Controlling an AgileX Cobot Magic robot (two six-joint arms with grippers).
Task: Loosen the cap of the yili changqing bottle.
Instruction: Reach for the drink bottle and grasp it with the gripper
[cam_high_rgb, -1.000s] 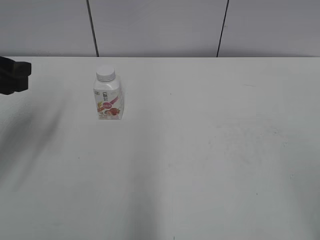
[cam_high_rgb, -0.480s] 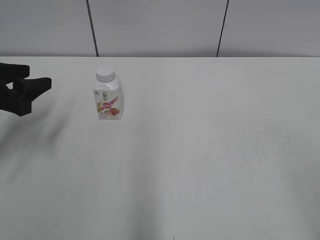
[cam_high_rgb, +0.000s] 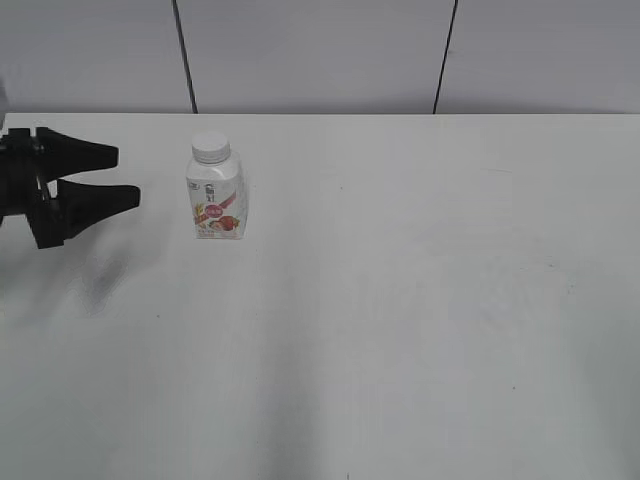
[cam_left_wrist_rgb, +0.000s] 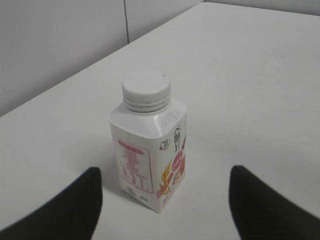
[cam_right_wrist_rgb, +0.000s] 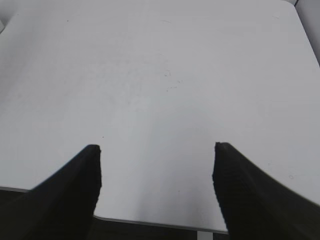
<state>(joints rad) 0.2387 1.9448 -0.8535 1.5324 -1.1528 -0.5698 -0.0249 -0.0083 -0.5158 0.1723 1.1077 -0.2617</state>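
Observation:
I need to grab the bottle by its flat-sided body with my left gripper next, because the bottle's top parts slope in to a round cap.
The yili changqing bottle stands upright on the white table at the back left, white with a red-pink fruit label. Its white ribbed cap sits on the neck. My left gripper is open and empty, a short way to the left of the bottle, fingertips pointing at it. In the left wrist view the bottle and cap sit ahead between the open fingers, not touched. My right gripper is open and empty over the table's near edge; it is out of the exterior view.
The white table runs to a grey panelled wall at the back. In the right wrist view the table's front edge lies just under the fingers.
My left gripper has moved in from the left edge toward the bottle, rightwards, and its open fingers now show fully. The bottle has not moved.

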